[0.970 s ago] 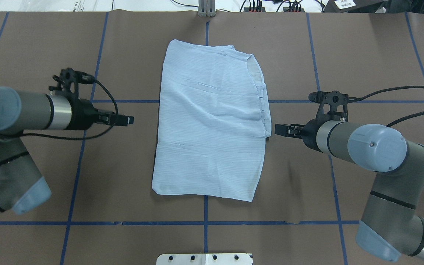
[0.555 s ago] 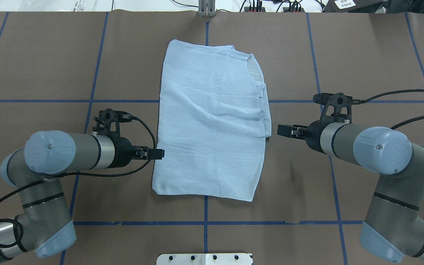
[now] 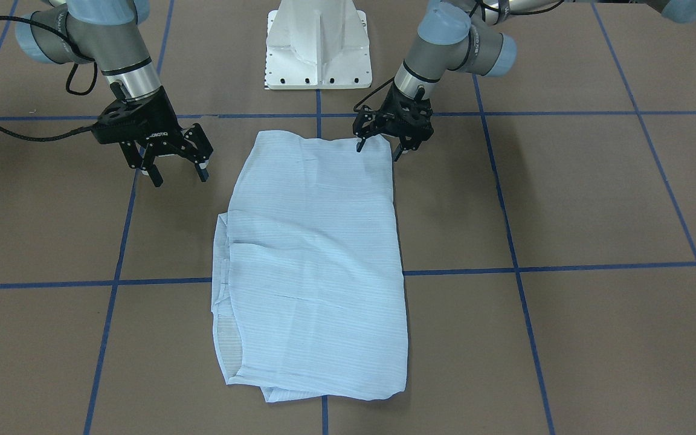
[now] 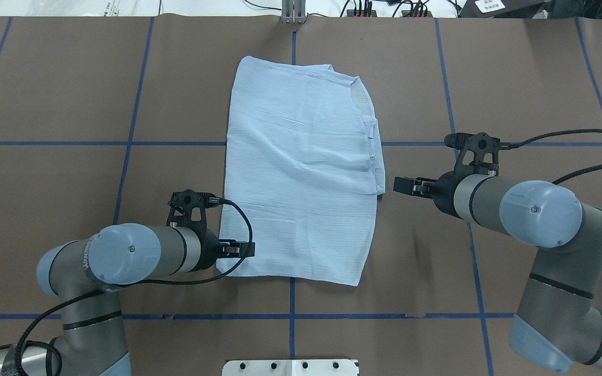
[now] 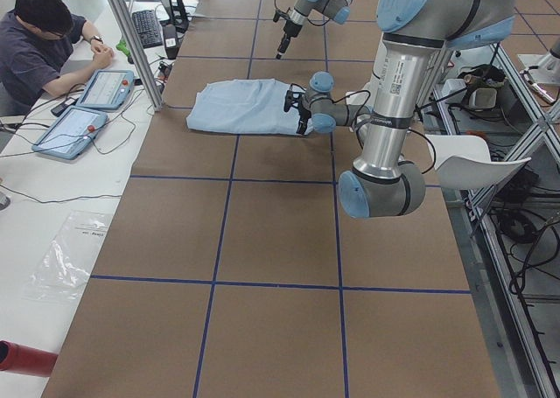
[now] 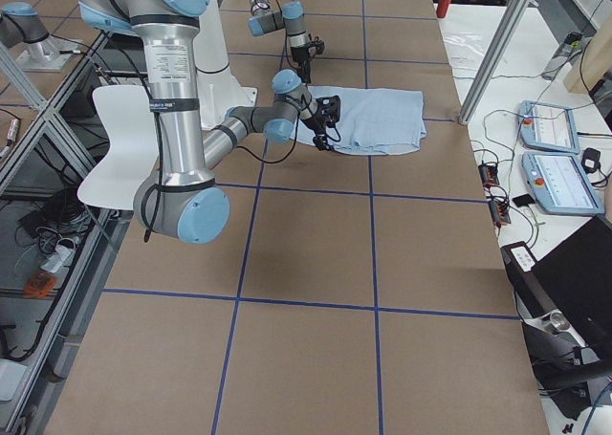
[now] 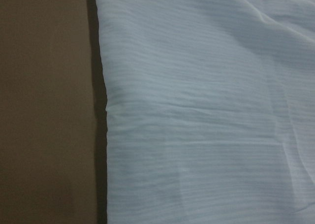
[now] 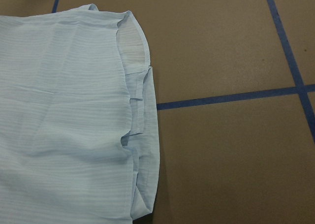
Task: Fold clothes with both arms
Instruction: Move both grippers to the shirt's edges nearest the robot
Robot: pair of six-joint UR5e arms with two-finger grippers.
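Note:
I should grab the folded shirt by its hem corner (image 3: 380,144) with my left gripper next, to fold the hem up over the shirt's body (image 3: 313,290).
The light blue shirt (image 4: 301,172) lies folded into a flat rectangle in the middle of the table, also in the front view (image 3: 315,260). Its layered edge faces the right arm (image 8: 142,150). My left gripper (image 4: 247,250) is open and low at the shirt's near left corner; in the front view (image 3: 378,152) its fingers straddle that corner. The left wrist view shows only the shirt (image 7: 206,111) and bare table. My right gripper (image 4: 399,185) is open and empty, just off the shirt's right edge, also in the front view (image 3: 180,179).
The brown table cover (image 4: 515,78) carries blue tape lines (image 4: 175,143). The white pedestal base (image 3: 318,48) stands at the near edge. A metal post (image 4: 293,13) stands at the far edge. An operator (image 5: 44,39) sits with tablets beyond the table's far side.
My left arm has swung from beside the shirt's left edge toward the robot and inward, and its gripper is now at the near left corner. The right gripper has barely moved.

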